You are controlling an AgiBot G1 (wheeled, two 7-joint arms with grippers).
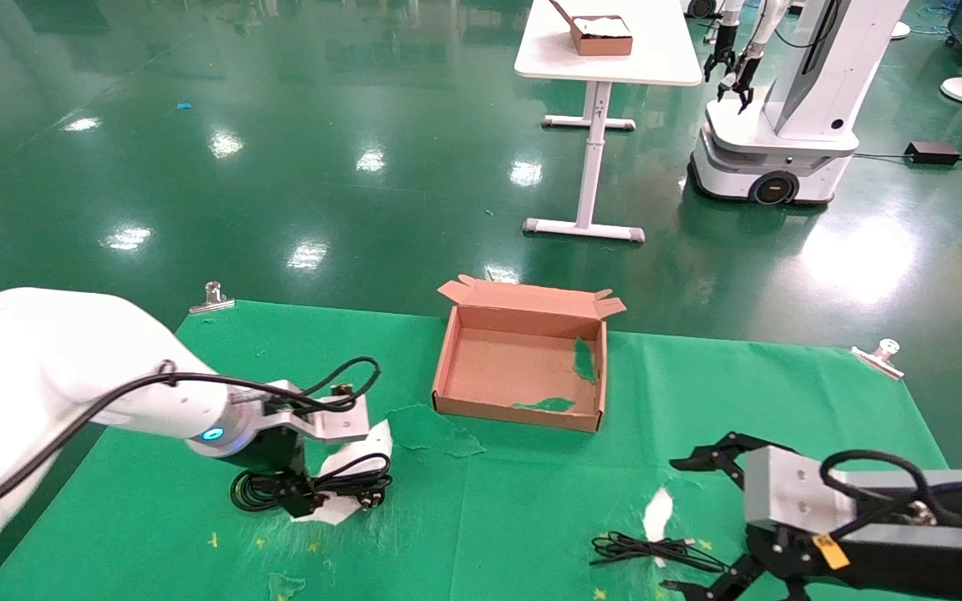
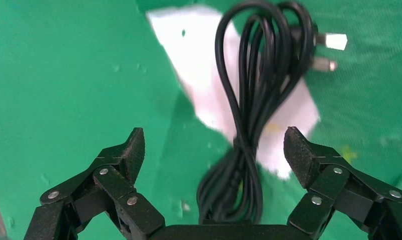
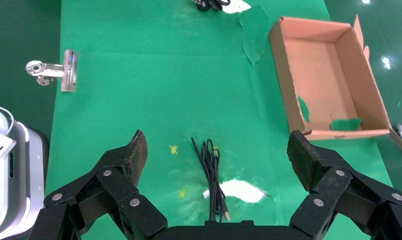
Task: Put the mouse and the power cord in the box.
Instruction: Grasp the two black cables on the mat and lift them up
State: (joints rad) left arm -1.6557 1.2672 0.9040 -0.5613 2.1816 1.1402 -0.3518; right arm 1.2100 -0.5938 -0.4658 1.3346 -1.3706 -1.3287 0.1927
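Note:
Next, the right gripper grabs the thin bundled cable by its gathered middle [image 1: 655, 549] [image 3: 215, 186]. The cable stretches long, with loose loops fanning out at its end.
The power cord [image 1: 347, 484] lies coiled on a white patch at the left of the green mat, its plug prongs [image 2: 330, 42] at the far end. My left gripper [image 2: 214, 150] is open and low over it, and the loops [image 2: 249, 125] run between the fingers without touching them. The brown box [image 1: 523, 367] sits open at the mat's far middle, holding only green scraps. My right gripper [image 1: 681, 524] is open above a thin bundled cable [image 3: 211, 175] with a USB end. The mouse itself is hidden. The box [image 3: 329, 80] also shows in the right wrist view.
Metal clips [image 1: 212, 298] [image 1: 880, 352] pin the mat's far corners. A torn green flap [image 1: 431, 430] lies in front of the box, and a white patch [image 1: 658, 513] sits by the thin cable. Beyond stand a white table with a small brown box [image 1: 602, 35] and another robot [image 1: 782, 125].

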